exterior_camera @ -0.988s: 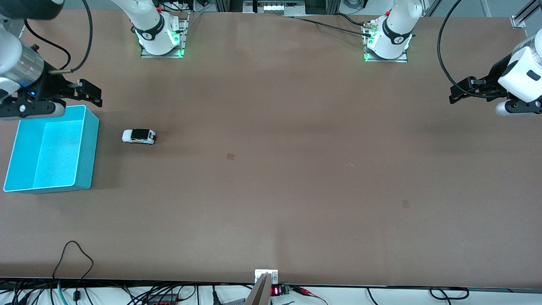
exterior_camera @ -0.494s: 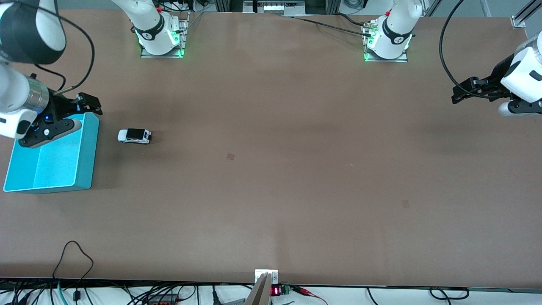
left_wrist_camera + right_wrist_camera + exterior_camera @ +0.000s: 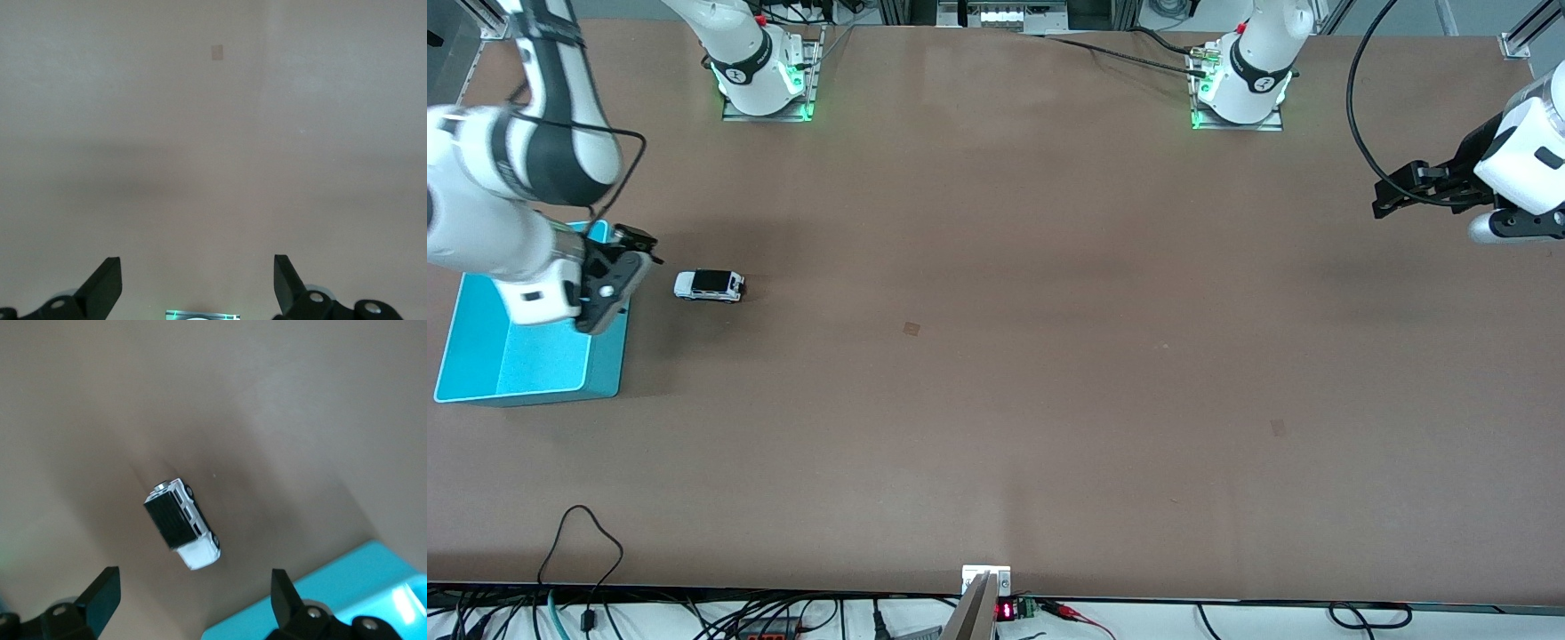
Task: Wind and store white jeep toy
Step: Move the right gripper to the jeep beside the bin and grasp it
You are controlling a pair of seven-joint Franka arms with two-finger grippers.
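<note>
Next, the right gripper grabs the white jeep toy [image 3: 710, 285] by its long windowed sides to store it in the teal bin [image 3: 480, 347].
The white jeep toy [image 3: 710, 285] [image 3: 182, 523], small with a black roof panel, rests on the brown table beside the teal bin [image 3: 480, 347] [image 3: 347, 587], toward the right arm's end. My right gripper [image 3: 636, 244] [image 3: 195, 603] hangs open over the bin's edge that faces the jeep, and the jeep lies a short way off from its fingertips. My left gripper [image 3: 1392, 191] [image 3: 197, 283] stands open and empty over bare table at the left arm's end, where that arm waits.
The two arm bases [image 3: 763, 76] [image 3: 1240, 84] stand along the table's edge farthest from the front camera. Cables and a small display [image 3: 1005, 610] line the nearest edge. Small marks [image 3: 911, 329] dot the brown tabletop.
The right arm has swung down and toward the jeep, its gripper now low at the bin's edge. The jeep rolled slightly toward the bin, then stopped. The left arm barely moved.
</note>
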